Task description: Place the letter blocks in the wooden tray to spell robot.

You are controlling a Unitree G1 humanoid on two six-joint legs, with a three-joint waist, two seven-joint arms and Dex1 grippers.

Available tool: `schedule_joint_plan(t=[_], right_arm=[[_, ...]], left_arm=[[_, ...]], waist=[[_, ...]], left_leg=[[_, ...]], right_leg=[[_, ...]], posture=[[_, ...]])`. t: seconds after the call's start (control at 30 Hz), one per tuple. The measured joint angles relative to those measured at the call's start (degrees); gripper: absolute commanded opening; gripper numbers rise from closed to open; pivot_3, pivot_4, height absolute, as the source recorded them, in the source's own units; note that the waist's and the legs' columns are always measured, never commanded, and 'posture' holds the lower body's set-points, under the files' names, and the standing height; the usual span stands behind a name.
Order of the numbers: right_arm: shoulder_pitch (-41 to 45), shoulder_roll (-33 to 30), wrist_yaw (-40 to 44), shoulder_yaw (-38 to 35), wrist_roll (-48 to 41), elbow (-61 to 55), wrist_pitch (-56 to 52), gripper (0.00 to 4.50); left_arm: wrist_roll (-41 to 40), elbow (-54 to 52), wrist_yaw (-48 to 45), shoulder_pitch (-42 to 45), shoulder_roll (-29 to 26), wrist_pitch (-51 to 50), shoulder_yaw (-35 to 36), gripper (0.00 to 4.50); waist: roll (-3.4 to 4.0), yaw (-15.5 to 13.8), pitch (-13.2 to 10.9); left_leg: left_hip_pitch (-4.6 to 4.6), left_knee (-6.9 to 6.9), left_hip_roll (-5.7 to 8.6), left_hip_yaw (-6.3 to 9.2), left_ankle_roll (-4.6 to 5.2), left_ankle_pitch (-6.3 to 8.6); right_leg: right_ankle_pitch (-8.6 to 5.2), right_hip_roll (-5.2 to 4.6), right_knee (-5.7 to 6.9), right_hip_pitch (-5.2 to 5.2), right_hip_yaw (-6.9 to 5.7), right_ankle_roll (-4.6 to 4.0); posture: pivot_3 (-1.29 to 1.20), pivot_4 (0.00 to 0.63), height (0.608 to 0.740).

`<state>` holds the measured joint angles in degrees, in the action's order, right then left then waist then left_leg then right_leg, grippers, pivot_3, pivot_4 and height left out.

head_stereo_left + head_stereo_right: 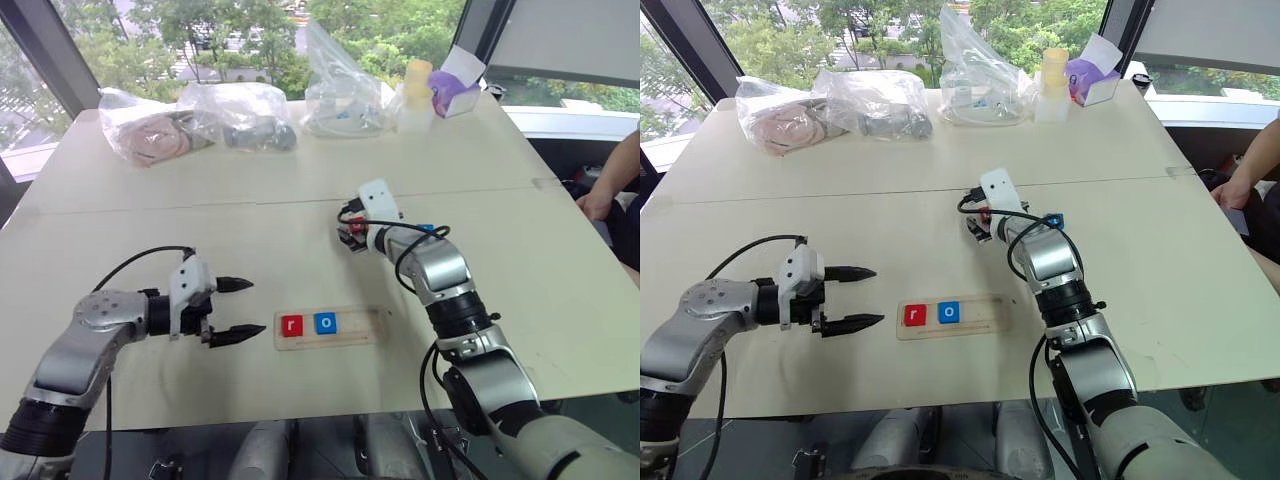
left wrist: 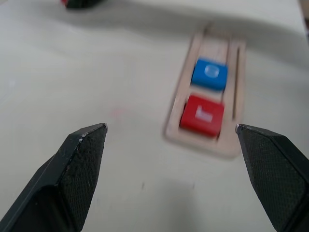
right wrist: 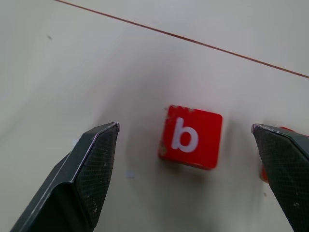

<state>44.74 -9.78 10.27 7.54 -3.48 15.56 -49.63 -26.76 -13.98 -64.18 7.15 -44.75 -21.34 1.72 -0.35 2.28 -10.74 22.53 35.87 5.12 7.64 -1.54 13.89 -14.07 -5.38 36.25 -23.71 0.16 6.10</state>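
The fingers are on either side of the red b block in the right wrist view, so it is time to close my right gripper on it now.
The wooden tray (image 1: 362,325) lies at the table's near middle. In its left end sit a red "r" block (image 1: 292,325) and a blue "o" block (image 1: 326,323) side by side. My left gripper (image 1: 242,307) hovers open just left of the tray, pointing at it, with nothing between its fingers. Farther back, my right gripper (image 3: 184,125) stands open over a red "b" block (image 3: 191,137) lying flat on the table. Another red block (image 3: 264,173) peeks out behind one finger. A blue block (image 1: 1055,219) shows beside the right wrist.
Clear plastic bags (image 1: 205,120) with items, a bottle with a yellow cap (image 1: 415,95) and a purple and white box (image 1: 455,90) line the table's far edge. A person's arm (image 1: 610,190) rests at the right edge. A seam (image 1: 200,208) crosses the tabletop.
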Motion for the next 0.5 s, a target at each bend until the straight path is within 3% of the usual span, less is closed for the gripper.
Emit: schedule_joint_plan(t=[0.1,0.17,0.37,0.5], right_arm=[[0.3,0.8,0.1,-0.2,0.0,0.5,0.0,4.5],[0.4,1.3,0.1,-1.0,-0.1,0.7,0.0,3.95],[1.0,2.3,0.4,-1.2,0.0,2.7,0.0,1.14],[1.1,2.3,0.8,-1.1,0.2,2.9,0.1,1.13]], left_arm=[[-1.3,-2.0,0.8,0.3,0.0,-1.5,0.3,4.47],[-2.2,-2.8,1.1,0.4,0.0,-2.3,0.3,4.5],[-3.5,-3.9,2.5,0.5,-0.1,-4.4,0.9,4.5],[-3.8,-4.2,3.3,0.7,0.0,-4.6,0.9,4.5]], waist=[[0.0,0.2,0.0],[0.0,0.2,0.0],[0.0,0.2,0.0],[0.0,0.2,0.0]], left_leg=[[0.0,0.0,-0.01,-0.01,-0.01,0.0],[-0.01,-0.01,-0.02,-0.01,-0.01,-0.01],[-0.02,0.0,-0.02,-0.02,-0.03,-0.02],[-0.02,0.01,-0.02,-0.02,-0.03,-0.02]], right_leg=[[0.0,0.03,0.01,0.0,0.01,0.0],[0.0,0.04,0.01,0.0,0.02,0.0],[0.0,0.04,0.03,0.01,0.02,-0.01],[0.0,0.05,0.03,0.01,0.03,-0.01]], posture=[[0.0,0.15,0.74],[0.0,0.15,0.74],[0.0,0.15,0.74],[0.0,0.15,0.74]])
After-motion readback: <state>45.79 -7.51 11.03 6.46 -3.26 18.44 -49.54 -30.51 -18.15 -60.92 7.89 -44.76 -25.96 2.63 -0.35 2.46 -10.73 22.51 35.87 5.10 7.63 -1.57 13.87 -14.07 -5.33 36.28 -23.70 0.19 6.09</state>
